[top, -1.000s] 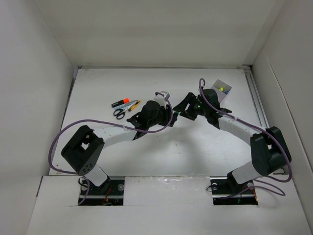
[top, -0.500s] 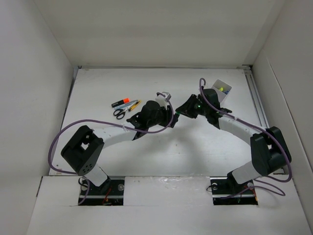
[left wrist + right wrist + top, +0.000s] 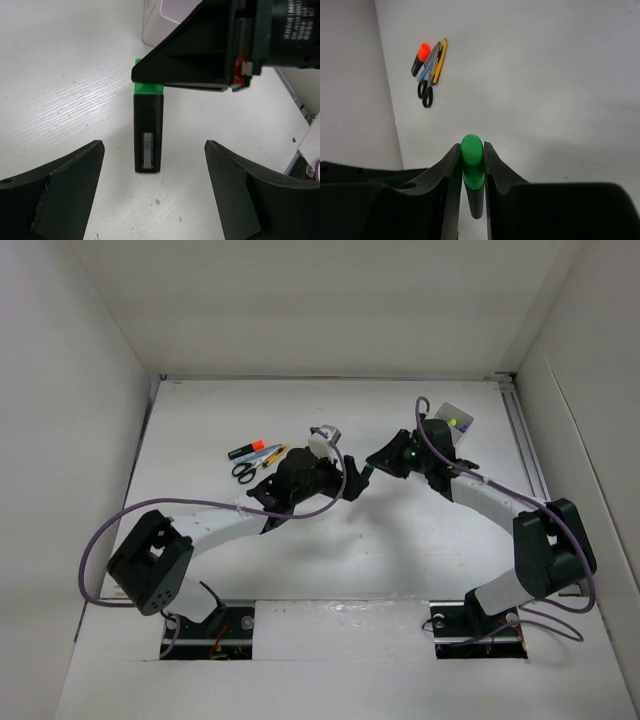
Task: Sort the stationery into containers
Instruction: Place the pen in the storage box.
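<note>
My right gripper would bring the black marker along if I lifted it now, because it is shut on the green end, and my left gripper is open.
The black marker with a green end [image 3: 472, 167] is pinched at that green end by my right gripper [image 3: 471, 146], which is shut on it. In the left wrist view its black body [image 3: 148, 132] hangs out of the right gripper's fingers [image 3: 190, 60], and my left gripper [image 3: 154, 144] stands open around its free end without touching it. From above, both grippers meet mid-table, left [image 3: 343, 481], right [image 3: 378, 459]. The orange-and-black marker [image 3: 248, 451], yellow box cutter [image 3: 276, 452], bluish pen [image 3: 263, 455] and scissors [image 3: 244, 471] lie together at the back left. The white container [image 3: 456, 421] sits behind the right arm.
White walls enclose the table on three sides. A small yellow-green item shows inside the container. The loose stationery pile also shows in the right wrist view, with the scissors [image 3: 425, 93] nearest. Purple cables loop off both arms.
My right gripper has shut on the marker's green end. My left gripper has opened and let go of the marker, and the left arm has shifted slightly back to the left.
</note>
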`<state>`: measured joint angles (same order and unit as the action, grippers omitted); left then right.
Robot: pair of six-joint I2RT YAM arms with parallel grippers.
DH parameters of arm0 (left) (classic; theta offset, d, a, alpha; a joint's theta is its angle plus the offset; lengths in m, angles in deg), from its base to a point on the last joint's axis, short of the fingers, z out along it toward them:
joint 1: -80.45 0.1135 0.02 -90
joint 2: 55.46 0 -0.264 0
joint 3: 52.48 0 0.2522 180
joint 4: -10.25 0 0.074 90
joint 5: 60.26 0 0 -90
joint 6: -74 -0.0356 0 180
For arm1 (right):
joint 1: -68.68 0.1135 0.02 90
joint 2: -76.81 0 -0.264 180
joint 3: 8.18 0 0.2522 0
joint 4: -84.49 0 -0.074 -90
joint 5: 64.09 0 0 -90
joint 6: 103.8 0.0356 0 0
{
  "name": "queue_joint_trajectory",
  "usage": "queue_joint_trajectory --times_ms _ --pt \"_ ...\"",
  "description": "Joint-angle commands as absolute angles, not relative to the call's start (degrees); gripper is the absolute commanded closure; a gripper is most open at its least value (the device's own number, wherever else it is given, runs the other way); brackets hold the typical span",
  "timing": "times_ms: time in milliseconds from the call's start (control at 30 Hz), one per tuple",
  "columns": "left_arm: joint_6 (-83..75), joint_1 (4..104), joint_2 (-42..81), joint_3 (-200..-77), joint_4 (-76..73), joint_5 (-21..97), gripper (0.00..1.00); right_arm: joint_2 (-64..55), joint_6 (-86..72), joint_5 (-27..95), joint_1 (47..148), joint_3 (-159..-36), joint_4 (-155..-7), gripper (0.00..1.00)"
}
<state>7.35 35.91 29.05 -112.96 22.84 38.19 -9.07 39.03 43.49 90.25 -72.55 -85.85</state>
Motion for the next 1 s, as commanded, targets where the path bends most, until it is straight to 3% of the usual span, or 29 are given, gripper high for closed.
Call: queue_joint_trajectory --times_ms 0,233,633,967 --pt "6.59 35.97 23.47 -110.46 27.6 37.13 0.2 -7.13 39.9 41.21 87.85 -73.62 -88.78 0.98" --pt "5.54 35.97 14.16 -106.94 26.73 31.69 0.18 -4.23 40.95 31.82 83.71 -75.47 -85.36 0.98" --pt "9.49 35.97 12.04 -107.38 20.75 26.23 0.23 0.26 41.48 -13.15 80.46 -83.72 -77.97 1.0" --pt "11.86 38.25 11.42 -106.33 21.45 31.22 0.23 -11.85 37.79 -31.9 79.93 -99.01 -73.85 1.0"
